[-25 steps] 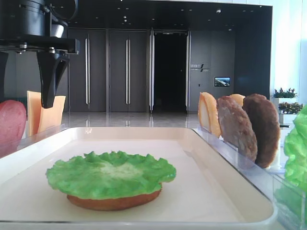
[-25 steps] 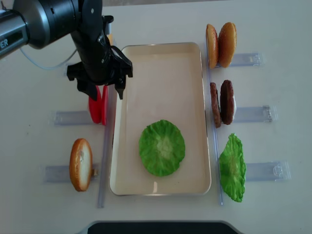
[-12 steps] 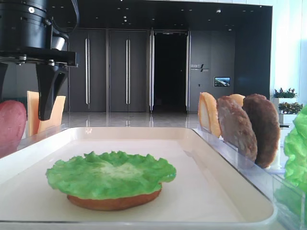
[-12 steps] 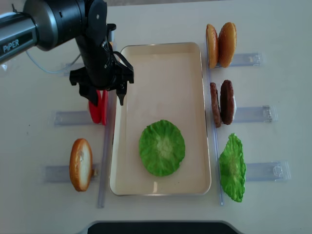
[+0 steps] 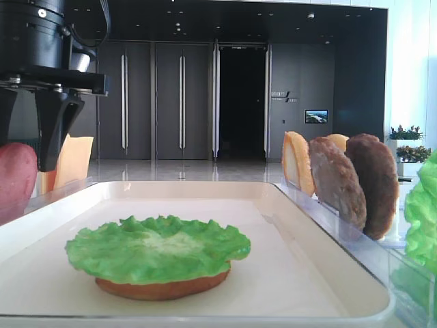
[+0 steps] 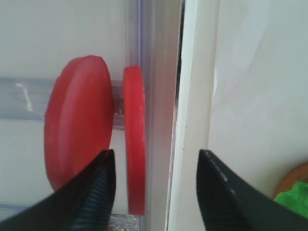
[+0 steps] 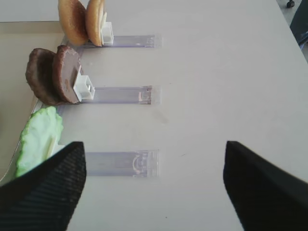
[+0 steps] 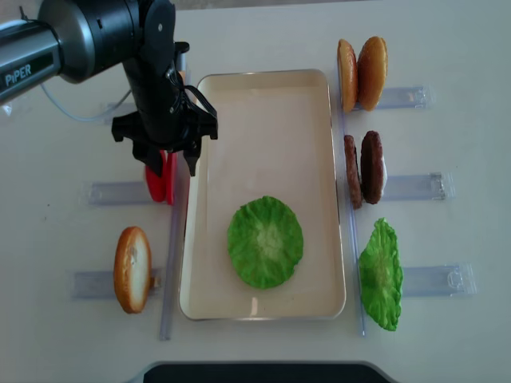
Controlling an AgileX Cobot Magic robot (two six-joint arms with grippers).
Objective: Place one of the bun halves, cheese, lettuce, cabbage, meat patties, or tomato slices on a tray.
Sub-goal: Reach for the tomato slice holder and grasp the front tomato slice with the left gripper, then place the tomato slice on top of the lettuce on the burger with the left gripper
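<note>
My left gripper pinches the standing red tomato slice by its exposed upper edge (image 8: pixel 170 180) next, since the clear holder (image 8: pixel 120 193) surrounds the slice's bottom.
Two red tomato slices (image 6: pixel 79 127) stand on edge in a clear holder left of the cream tray (image 8: pixel 263 104). My left gripper (image 8: pixel 172 163) hangs open over them. In the left wrist view its fingertips (image 6: pixel 91 197) straddle the right-hand slice (image 6: pixel 134 139) without touching it. On the tray lies a lettuce leaf (image 8: pixel 265 242) on a bun half (image 5: pixel 164 287). Cheese slices (image 5: pixel 72 160) stand behind the gripper. Bun halves (image 8: pixel 362 73), meat patties (image 8: pixel 364 167) and another lettuce leaf (image 8: pixel 380 275) stand right of the tray. My right gripper (image 7: pixel 154 192) is open and empty over the table. No cabbage is in view.
A further bun half (image 8: pixel 132 269) stands in a holder at the front left. The standing lettuce leaf's clear holder (image 7: pixel 120 163) lies under my right gripper. Long clear rails run along both sides of the tray.
My left gripper has shifted slightly left, settling over the tomato slices, and its jaws have narrowed a little. Nothing else has moved.
</note>
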